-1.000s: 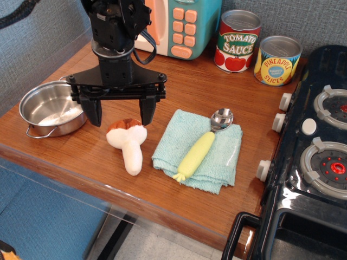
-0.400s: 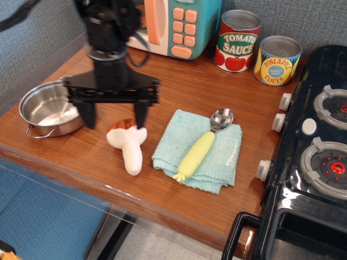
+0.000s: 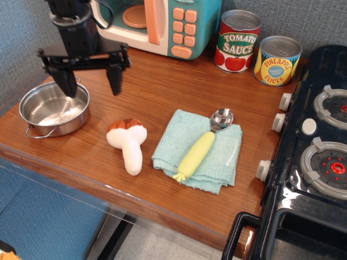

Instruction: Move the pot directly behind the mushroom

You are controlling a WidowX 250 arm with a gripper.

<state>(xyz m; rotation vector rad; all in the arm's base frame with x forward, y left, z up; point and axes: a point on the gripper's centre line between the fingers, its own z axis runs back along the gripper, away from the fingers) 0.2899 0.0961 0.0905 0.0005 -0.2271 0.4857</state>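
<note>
My gripper should grab the steel pot by its rim (image 3: 88, 99) next, to move it directly behind the mushroom (image 3: 128, 143).
The shiny steel pot (image 3: 53, 110) with wire loop handles sits at the table's left edge, empty. The plush mushroom (image 3: 128, 143) lies to its right, brown-and-white cap toward the back, white stem toward the front. My gripper (image 3: 92, 84) hangs open above the table at the pot's back right rim, holding nothing. Its left finger (image 3: 67, 81) is over the pot's back rim and its right finger (image 3: 114, 80) is over bare wood right of the pot.
A light blue cloth (image 3: 199, 150) with a yellow-handled spoon (image 3: 201, 145) lies right of the mushroom. A toy microwave (image 3: 162, 24), a tomato sauce can (image 3: 237, 41) and a pineapple can (image 3: 277, 60) stand at the back. A toy stove (image 3: 314, 141) is at the right.
My gripper has moved left and toward the back, from over the mushroom to the pot's back right rim. It stays open. Pot and mushroom have not moved.
</note>
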